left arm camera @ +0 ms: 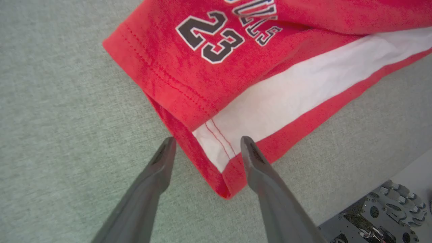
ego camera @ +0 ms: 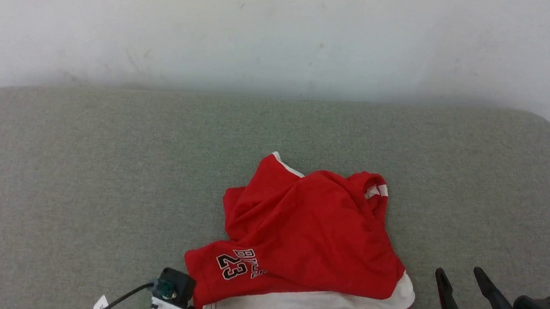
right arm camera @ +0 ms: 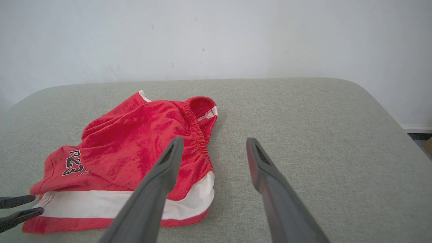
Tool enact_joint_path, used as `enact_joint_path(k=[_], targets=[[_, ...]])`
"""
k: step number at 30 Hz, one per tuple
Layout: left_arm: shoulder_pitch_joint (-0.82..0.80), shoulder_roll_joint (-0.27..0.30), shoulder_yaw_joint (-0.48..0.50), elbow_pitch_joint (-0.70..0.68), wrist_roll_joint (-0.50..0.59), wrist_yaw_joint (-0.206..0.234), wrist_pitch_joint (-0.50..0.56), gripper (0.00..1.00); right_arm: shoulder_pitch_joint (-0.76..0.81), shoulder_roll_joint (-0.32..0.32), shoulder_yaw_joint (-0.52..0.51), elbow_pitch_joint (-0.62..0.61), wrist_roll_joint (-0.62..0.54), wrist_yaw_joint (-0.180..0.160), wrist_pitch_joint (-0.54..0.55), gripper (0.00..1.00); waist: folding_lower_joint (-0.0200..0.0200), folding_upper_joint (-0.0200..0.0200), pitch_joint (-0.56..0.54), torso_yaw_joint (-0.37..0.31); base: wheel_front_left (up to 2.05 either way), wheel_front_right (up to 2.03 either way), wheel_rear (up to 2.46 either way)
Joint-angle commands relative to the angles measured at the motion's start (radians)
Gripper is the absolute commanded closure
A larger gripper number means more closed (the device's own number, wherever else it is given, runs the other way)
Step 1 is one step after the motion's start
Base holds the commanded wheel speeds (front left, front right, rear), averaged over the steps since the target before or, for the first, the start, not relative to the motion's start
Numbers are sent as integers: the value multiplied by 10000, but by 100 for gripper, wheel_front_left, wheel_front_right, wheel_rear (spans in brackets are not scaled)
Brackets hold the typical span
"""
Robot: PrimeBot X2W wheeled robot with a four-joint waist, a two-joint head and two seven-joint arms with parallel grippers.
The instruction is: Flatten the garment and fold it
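Note:
Next, my left gripper grabs the garment by the stitched leg hem [left arm camera: 226,162] to flatten it.
The garment [ego camera: 307,242] is a crumpled red pair of shorts lying near the front of the grey cushioned surface. It has a white stripe along the near edge and a "23" print [ego camera: 233,265] on its left part. My left gripper [left arm camera: 207,141] is open, with its two fingers straddling the garment's near-left hem corner [left arm camera: 216,158], just above the cloth. From the right wrist view its fingers [right arm camera: 20,207] show at that same corner. My right gripper [ego camera: 461,278] is open and holds nothing. It hovers to the right of the garment [right arm camera: 135,141], beside the elastic waistband [right arm camera: 199,135].
The grey-green padded surface [ego camera: 105,159] stretches wide to the left, behind and to the right of the cloth. A white wall [ego camera: 265,34] stands right behind it. The surface's front edge and part of my base [left arm camera: 381,209] lie close behind the left gripper.

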Motion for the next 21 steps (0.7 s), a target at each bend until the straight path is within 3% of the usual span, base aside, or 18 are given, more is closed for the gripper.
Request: enact_joint_path(k=[1, 9, 10, 12, 15, 21], targets=[[-343, -93, -106, 386, 20, -106, 189, 0, -25, 40, 17, -43, -17, -6, -14, 0, 0, 0, 253, -216, 0, 0, 0], [-771, -327, -786, 1798, -258, -580, 1771, 0, -116, 51, 28, 188, 416, -6, 146, 0, 0, 0, 392, -432, 0, 0, 0], [-727, -338, -843, 1864, -371, -650, 1996, 43, -142, 52, 24, 235, 464, -6, 239, 0, 0, 0, 387, -452, 0, 0, 0], [-623, -328, -881, 1840, -524, -722, 2182, 100, -232, 49, 1, 352, 606, -6, 477, 0, 0, 0, 374, -473, 0, 0, 0], [-418, -315, -680, 1575, -612, -556, 1798, 100, -485, -267, 54, 704, 822, -6, 1089, 0, 0, 0, 373, -448, 0, 0, 0], [-74, -349, -49, 475, -423, 172, 305, 100, -1538, -1097, 488, 1895, 1515, -6, 2655, 0, 0, 0, 467, -102, 0, 0, 0]])
